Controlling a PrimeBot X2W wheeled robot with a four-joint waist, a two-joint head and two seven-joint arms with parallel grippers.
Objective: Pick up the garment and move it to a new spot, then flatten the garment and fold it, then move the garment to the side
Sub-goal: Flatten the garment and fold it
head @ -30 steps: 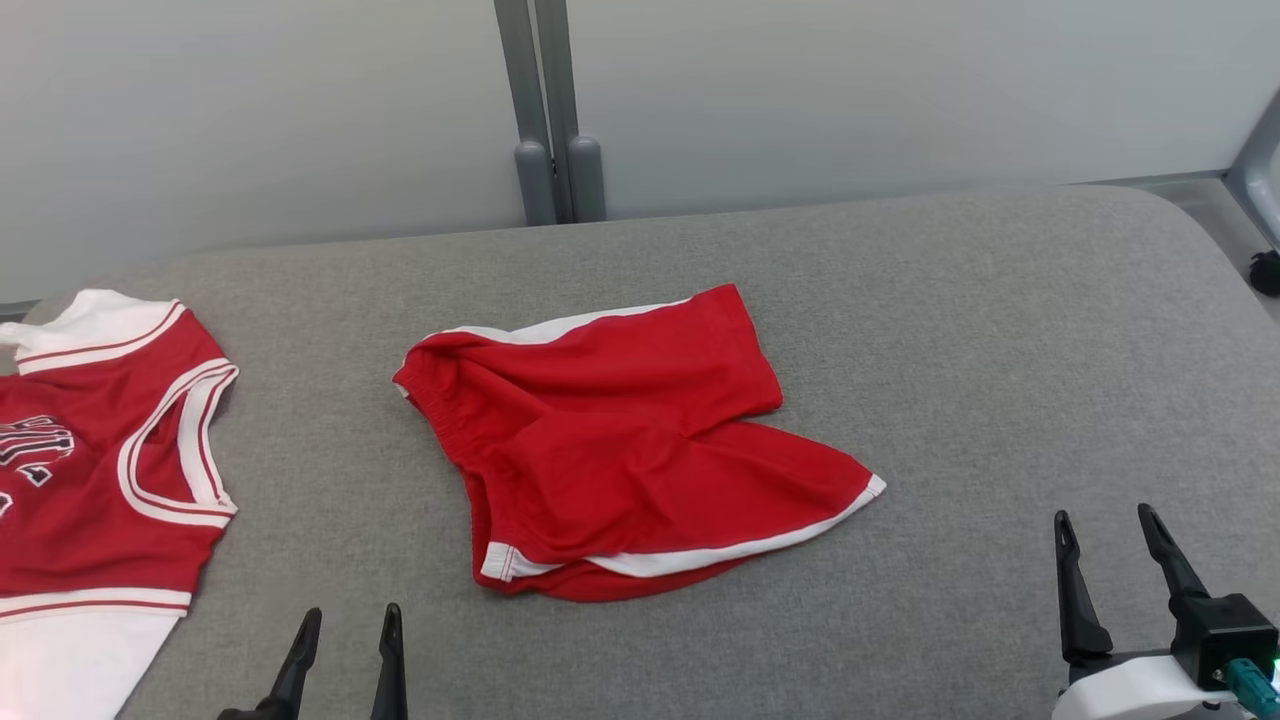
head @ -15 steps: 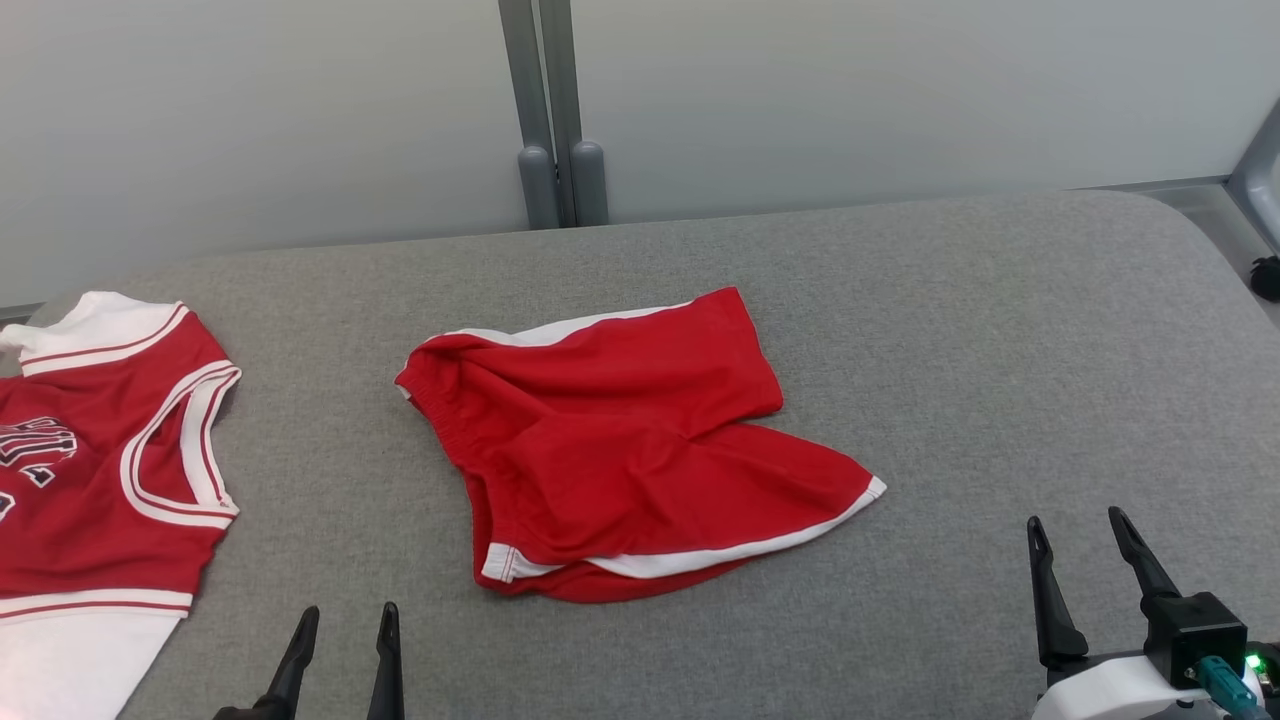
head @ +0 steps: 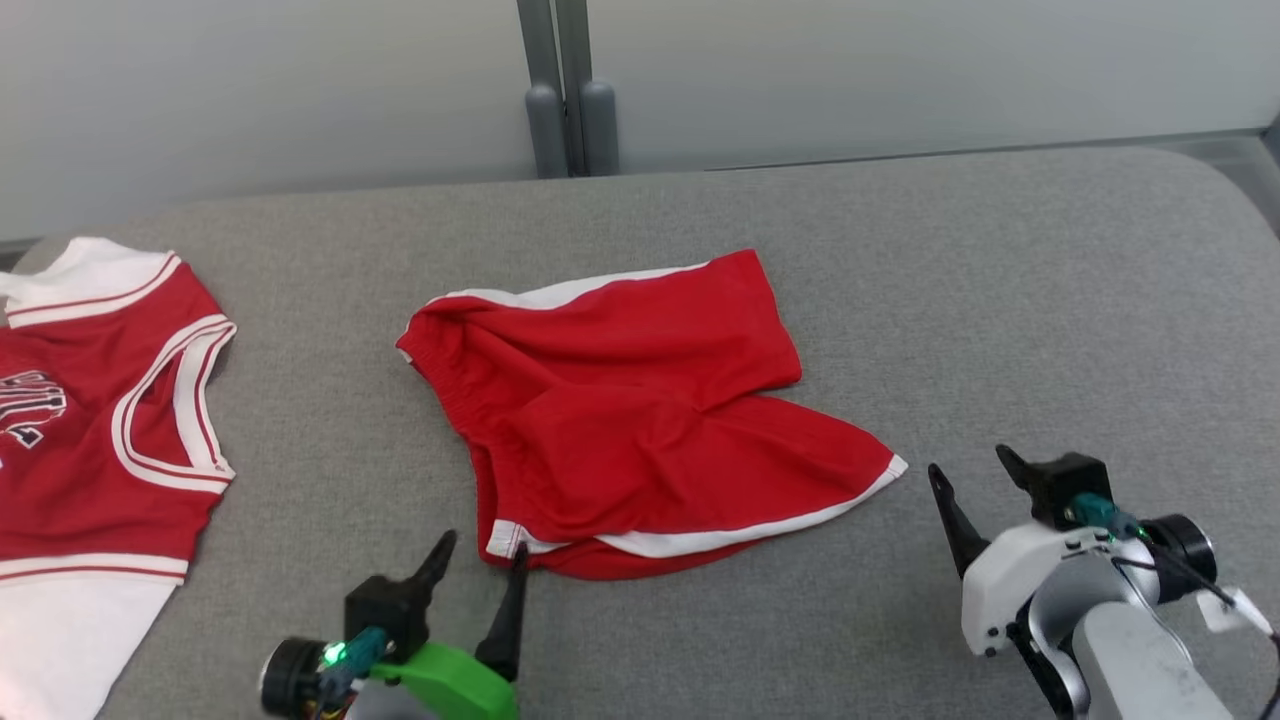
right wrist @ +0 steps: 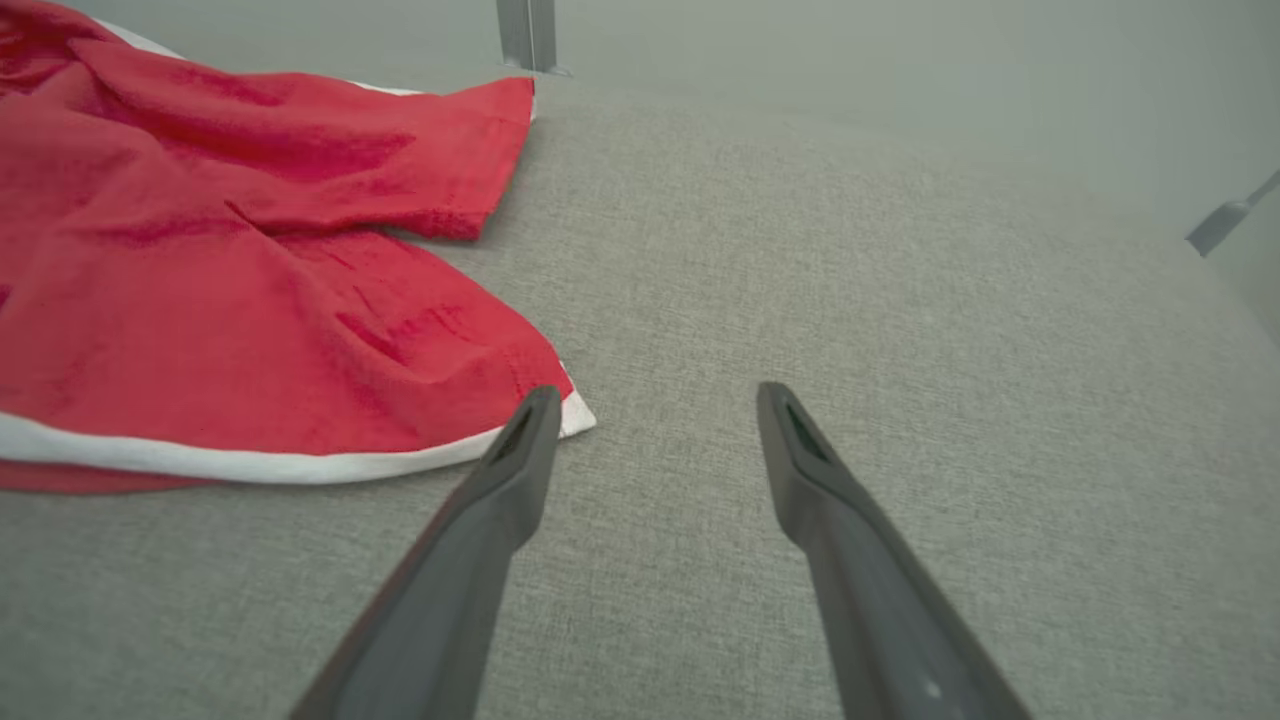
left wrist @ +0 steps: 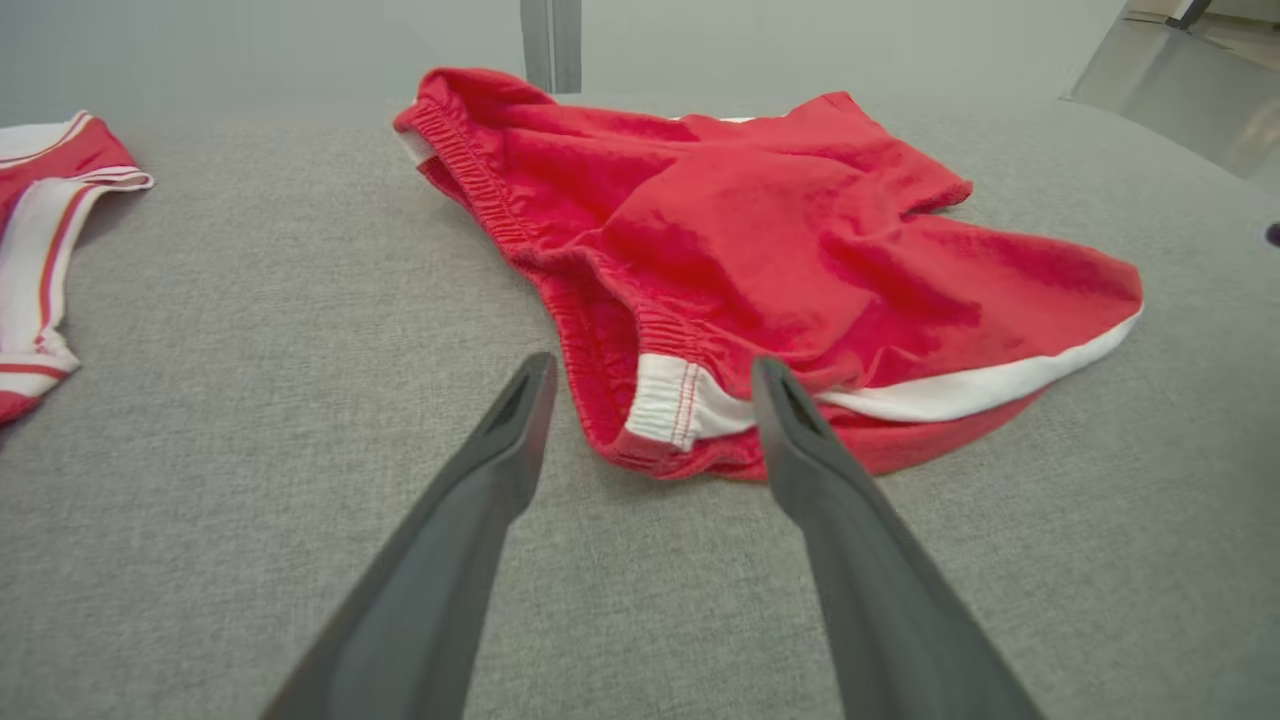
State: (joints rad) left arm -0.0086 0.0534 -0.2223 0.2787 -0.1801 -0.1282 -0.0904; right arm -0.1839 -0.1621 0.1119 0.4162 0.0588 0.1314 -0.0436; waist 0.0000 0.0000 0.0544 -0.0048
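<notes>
The left gripper grabs the garment by its white-trimmed waistband corner (head: 510, 536) next. The waistband corner stands up in a fold while the garment's red cloth (head: 612, 438) lies slack.
The garment (head: 640, 420) is a pair of red shorts with white trim, lying crumpled in the middle of the grey padded surface (head: 1000, 300). My left gripper (head: 480, 560) is open just in front of the garment's near left corner; in the left wrist view that white-trimmed corner of the garment (left wrist: 680, 400) sits between the fingertips of the left gripper (left wrist: 650, 370). My right gripper (head: 970, 470) is open beside the garment's right tip. In the right wrist view the garment (right wrist: 250, 300) lies left of the right gripper (right wrist: 655, 400), whose left fingertip is at the white hem corner.
A red and white jersey (head: 90, 440) lies at the left edge of the surface, also seen as a jersey (left wrist: 50, 230) at the left of the left wrist view. A grey post (head: 560, 90) stands against the pale wall behind. Bare grey surface extends to the right.
Both arms have advanced toward the garment: the left gripper to its near left corner, the right gripper leftward to its right tip. The head camera has tilted a little.
</notes>
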